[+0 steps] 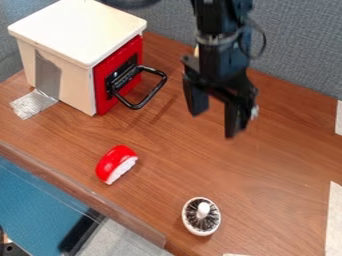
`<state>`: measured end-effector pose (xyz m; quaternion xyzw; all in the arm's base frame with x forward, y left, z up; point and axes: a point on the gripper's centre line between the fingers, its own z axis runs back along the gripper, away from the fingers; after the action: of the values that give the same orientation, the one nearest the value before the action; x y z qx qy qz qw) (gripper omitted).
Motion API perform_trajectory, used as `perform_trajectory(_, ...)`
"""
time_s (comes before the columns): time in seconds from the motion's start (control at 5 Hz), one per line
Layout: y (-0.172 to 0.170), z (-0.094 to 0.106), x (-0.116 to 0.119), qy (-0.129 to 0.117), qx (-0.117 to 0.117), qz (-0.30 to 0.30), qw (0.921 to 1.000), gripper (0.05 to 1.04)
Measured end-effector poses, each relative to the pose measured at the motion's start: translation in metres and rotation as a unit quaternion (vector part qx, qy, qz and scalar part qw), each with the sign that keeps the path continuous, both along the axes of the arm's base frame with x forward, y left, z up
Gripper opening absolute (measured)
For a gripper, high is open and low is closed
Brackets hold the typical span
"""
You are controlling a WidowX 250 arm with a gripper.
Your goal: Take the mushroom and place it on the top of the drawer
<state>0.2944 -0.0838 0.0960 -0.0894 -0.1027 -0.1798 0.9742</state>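
My gripper will grab the mushroom by its white stem next, so it can put the mushroom (201, 216) on the top of the drawer.
My gripper (215, 120) hangs over the upper middle of the table, its two black fingers apart with nothing between them. The mushroom (201, 216) lies near the table's front edge with its dark gills and white stem facing up, below my gripper in the view and well apart from it. The drawer (117, 75) is a white box with a red front and a black handle, standing at the upper left; its flat white top (79, 30) holds nothing.
A red and white sushi-like toy (116, 164) lies on the wooden table (267, 165) between the drawer and the mushroom. The black handle (143, 102) sticks out toward my gripper. A grey partition (300, 45) stands along the back.
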Motion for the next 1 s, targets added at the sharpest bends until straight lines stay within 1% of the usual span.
perform_trajectory(0.2, -0.018, -0.019, -0.020, 0.002, 0.030, -0.066, 0.9974, 1.001)
perform_trajectory(0.4, -0.027, -0.036, -0.038, 0.000, 0.068, -0.105, 0.9921, 1.001)
perform_trajectory(0.6, -0.035, -0.048, -0.050, -0.011, 0.098, -0.132, 0.9863, 1.001)
perform_trajectory(0.8, -0.038, -0.054, -0.055, -0.014, 0.124, -0.150, 0.9808, 1.001)
perform_trajectory(1.0, -0.036, -0.062, -0.056, -0.010, 0.136, -0.156, 0.9783, 1.001)
